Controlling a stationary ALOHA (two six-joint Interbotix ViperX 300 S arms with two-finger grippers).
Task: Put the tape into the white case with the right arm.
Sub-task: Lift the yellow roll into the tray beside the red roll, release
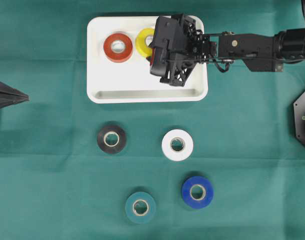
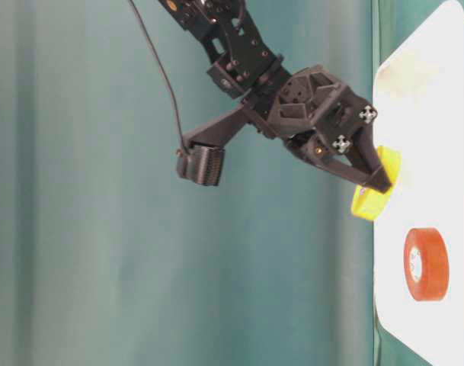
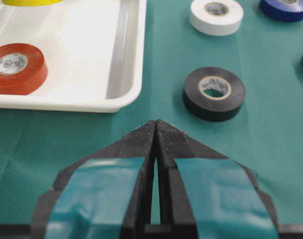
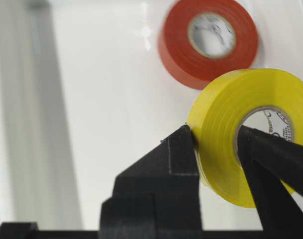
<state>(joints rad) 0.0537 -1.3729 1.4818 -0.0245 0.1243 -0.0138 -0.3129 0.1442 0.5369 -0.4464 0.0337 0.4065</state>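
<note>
The yellow roll hangs inside the case's rim, over the bottom of the white case, and would settle there, so my right gripper releases it next.
The white case lies at the back of the green cloth. A red tape roll lies flat inside it. My right gripper hovers over the case's middle part, shut on a yellow tape roll, one finger through the hole and the other against its outer wall. From table level the yellow roll hangs tilted right at the case floor; whether it touches, I cannot tell. My left gripper sits at the far left edge, shut and empty.
On the cloth in front of the case lie a black roll, a white roll, a blue roll and a teal roll. The case's raised rim stands between them and the red roll.
</note>
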